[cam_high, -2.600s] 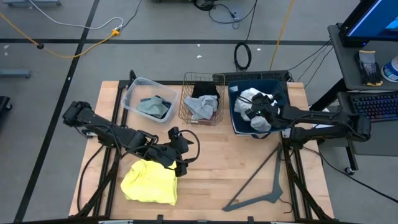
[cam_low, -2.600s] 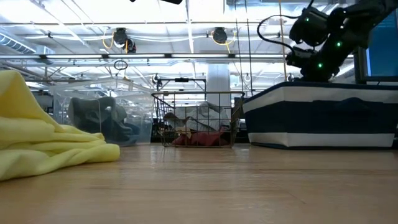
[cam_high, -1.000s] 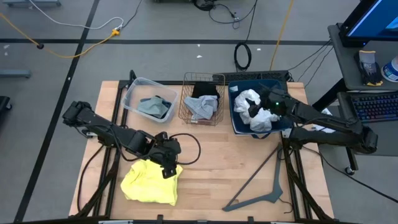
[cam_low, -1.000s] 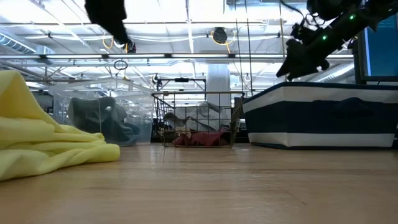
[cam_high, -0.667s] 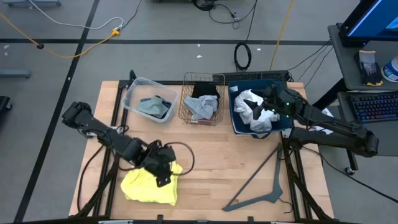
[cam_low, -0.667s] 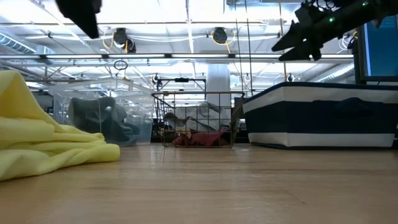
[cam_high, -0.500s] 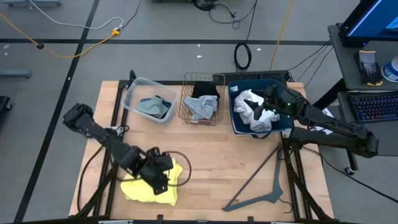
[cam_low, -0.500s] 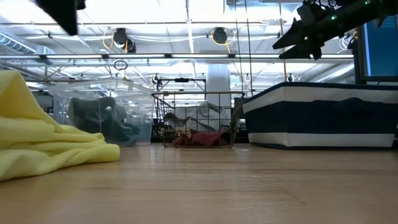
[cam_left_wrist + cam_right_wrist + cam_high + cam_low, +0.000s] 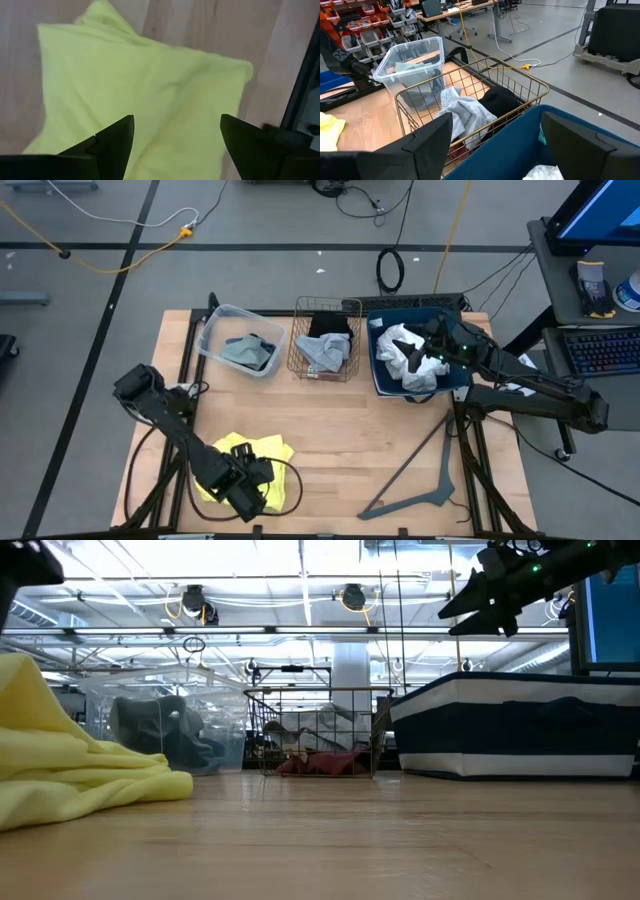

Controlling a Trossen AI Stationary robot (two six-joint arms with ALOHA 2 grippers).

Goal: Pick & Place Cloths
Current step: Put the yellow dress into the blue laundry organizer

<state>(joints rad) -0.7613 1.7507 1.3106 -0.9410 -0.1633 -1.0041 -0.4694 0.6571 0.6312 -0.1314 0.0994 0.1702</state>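
Observation:
My left gripper grabs the cloth near its side edge next, to lift the yellow cloth [image 9: 150,85] off the table toward the dark blue bin.
A bright yellow cloth [image 9: 256,449] lies crumpled flat on the wooden table near its front left, also seen in the low view [image 9: 70,775]. My left gripper [image 9: 250,480] hangs open right above it, the yellow cloth [image 9: 150,85] filling the space between and beyond its fingers. White cloths [image 9: 405,358] lie in the dark blue bin [image 9: 455,380] at the back right. My right gripper [image 9: 432,346] stands open above them, high over the bin [image 9: 485,590].
A wire basket [image 9: 325,340] with grey, black and maroon cloths stands at the back middle. A clear plastic tub [image 9: 218,325] holding a blue-grey cloth stands to its left. A thin grey hanger [image 9: 420,480] lies near the front right edge.
My left gripper has swung toward the table's near edge and slightly left, coming over the yellow cloth's near part, still open. My right gripper has risen a little over the blue bin and tipped toward level. The cloths have stayed where they were.

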